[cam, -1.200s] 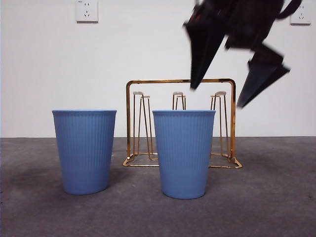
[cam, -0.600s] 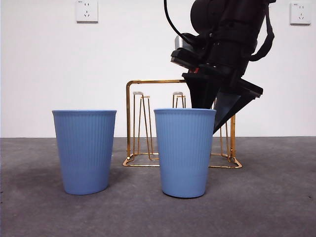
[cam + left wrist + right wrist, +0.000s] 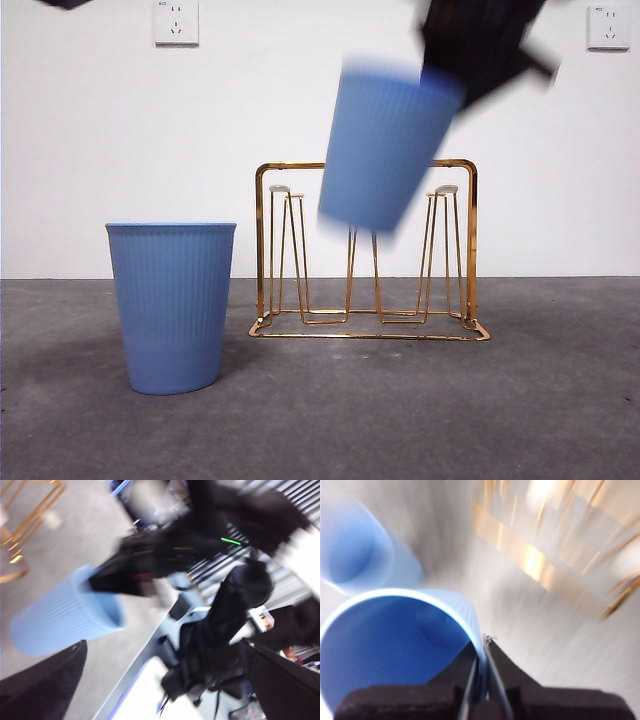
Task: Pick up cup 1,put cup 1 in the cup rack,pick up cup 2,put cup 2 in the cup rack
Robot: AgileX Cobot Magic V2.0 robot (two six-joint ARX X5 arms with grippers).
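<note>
My left gripper grabs the tilted blue cup by its closed base end (image 3: 362,205) (image 3: 32,632) next. Then I set the cup in the cup rack.
My right gripper (image 3: 480,50) is shut on the rim of a blue ribbed cup (image 3: 385,150) and holds it tilted in the air, in front of the top of the gold wire cup rack (image 3: 468,240). The right wrist view shows its jaws (image 3: 481,645) pinching the cup's wall (image 3: 395,645), with the rack (image 3: 540,565) blurred beyond. A second blue cup (image 3: 172,305) stands upright on the table left of the rack; it also shows in the right wrist view (image 3: 355,550). My left gripper (image 3: 162,645) is open and empty, up at the top left corner (image 3: 65,3), and its view shows the held cup (image 3: 65,612).
The grey table (image 3: 500,400) runs back to a white wall with two sockets (image 3: 176,22) (image 3: 609,27). The rack's upright prongs (image 3: 437,250) have pale tips.
The right gripper came down to the right-hand cup, shut on its rim and lifted it off the table to about the height of the rack's top. The left-hand cup and the rack have not moved.
</note>
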